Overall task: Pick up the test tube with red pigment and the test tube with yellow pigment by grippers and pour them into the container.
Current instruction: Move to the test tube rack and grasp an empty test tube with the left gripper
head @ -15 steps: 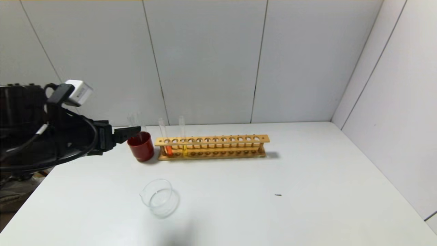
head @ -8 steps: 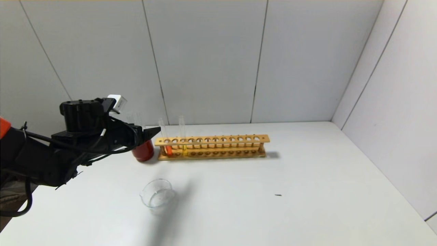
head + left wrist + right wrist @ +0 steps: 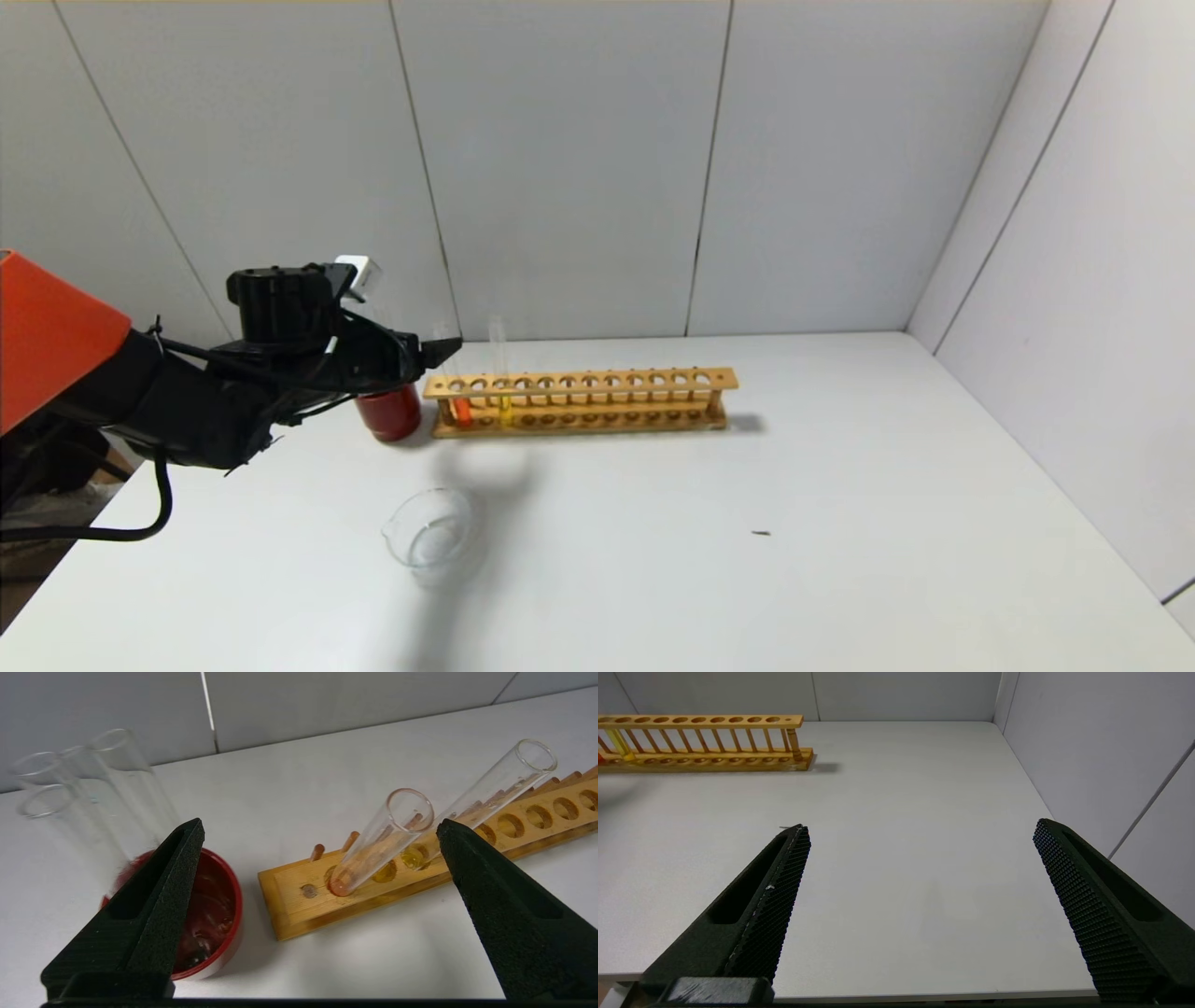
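Note:
The wooden rack (image 3: 597, 381) surrounds the lower part of the red tube, so my left gripper should next grab the tube by its upper end below the tube's rim (image 3: 449, 360) to pour.
The test tube with red pigment (image 3: 460, 411) stands near the left end of the wooden rack (image 3: 597, 381), with orange-red liquid at its bottom. The test tube with yellow pigment (image 3: 502, 373) stands two holes to its right. My left gripper (image 3: 439, 353) hovers open at the height of the tube tops, just left of the rack. In the left wrist view the red tube (image 3: 378, 844) lies between the spread fingers of the left gripper (image 3: 320, 823), untouched, and the yellow tube (image 3: 490, 788) leans beside one finger. The container (image 3: 431, 537), a clear glass dish, sits nearer the front. My right gripper (image 3: 920, 825) is open and idle over the table's front edge.
A dark red cup (image 3: 387, 413) holding colourless tubes (image 3: 107, 779) stands just left of the rack, under my left gripper. The rack (image 3: 705, 742) runs along the back of the white table. Grey walls close in behind and on the right.
My left arm has swung right and forward from the table's left edge, carrying the open gripper over the red cup to the rack's left end. Nothing else moved.

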